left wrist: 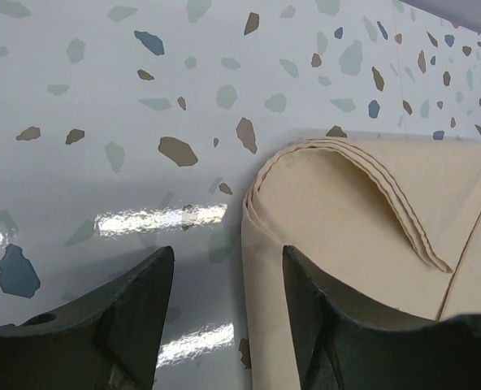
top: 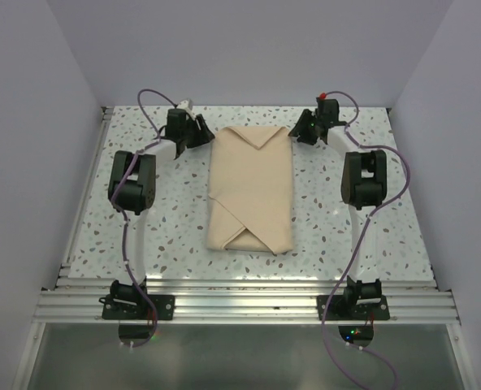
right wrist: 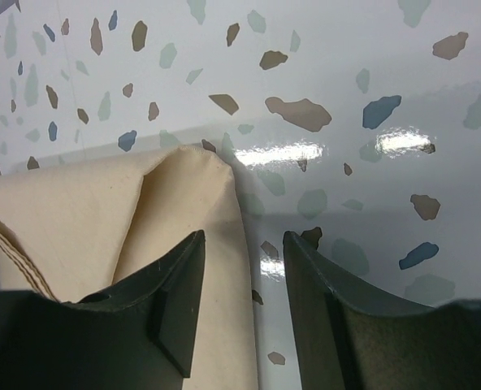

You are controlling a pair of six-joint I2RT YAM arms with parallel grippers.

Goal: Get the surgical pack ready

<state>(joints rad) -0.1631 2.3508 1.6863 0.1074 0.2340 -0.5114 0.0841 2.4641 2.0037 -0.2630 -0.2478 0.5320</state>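
Note:
My fingers are short of the cloth's corner; my right gripper should move about 2 cm outward and about 2 cm to the left before it closes on the cloth.
The surgical pack (top: 251, 188) lies in the middle of the table as a tan-beige cloth bundle folded into a rectangle, with pointed flaps at its far and near ends. It is flat, layered cloth. My left gripper (top: 198, 130) is at the bundle's far left corner, open, its jaws straddling the folded edge (left wrist: 261, 244). My right gripper (top: 300, 128) is at the far right corner, open, jaws straddling the cloth edge (right wrist: 228, 244). Neither holds the cloth.
The speckled terrazzo tabletop (top: 143, 236) lies between white walls on three sides. An aluminium rail (top: 240, 305) with both arm bases runs along the near edge. Purple cables loop beside each arm.

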